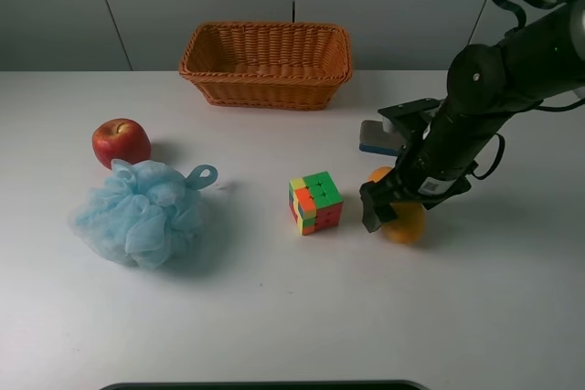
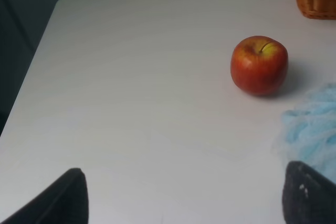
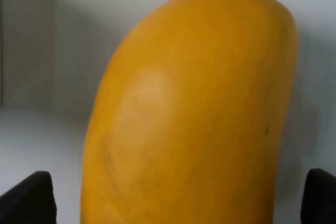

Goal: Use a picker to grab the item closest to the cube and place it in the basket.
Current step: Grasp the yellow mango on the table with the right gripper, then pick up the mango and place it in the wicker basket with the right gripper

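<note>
My right gripper is going to grab the mango next around its plump middle (image 1: 402,218), to put the item closest to the cube in the basket (image 1: 266,63).
A multicoloured cube (image 1: 315,203) sits near the table's middle. Just right of it lies an orange-yellow mango (image 1: 403,223), which fills the right wrist view (image 3: 189,108). My right gripper (image 1: 388,209) is down over the mango, open, with a fingertip (image 3: 29,198) at each side of the fruit. The wicker basket (image 1: 266,63) stands at the back centre. My left gripper (image 2: 184,198) is open and empty near the table's left corner; it is out of the exterior high view.
A red apple (image 1: 120,142) (image 2: 259,65) sits at the left, with a light blue bath pouf (image 1: 142,210) (image 2: 310,129) in front of it. A small grey and blue block (image 1: 378,137) lies behind the right arm.
</note>
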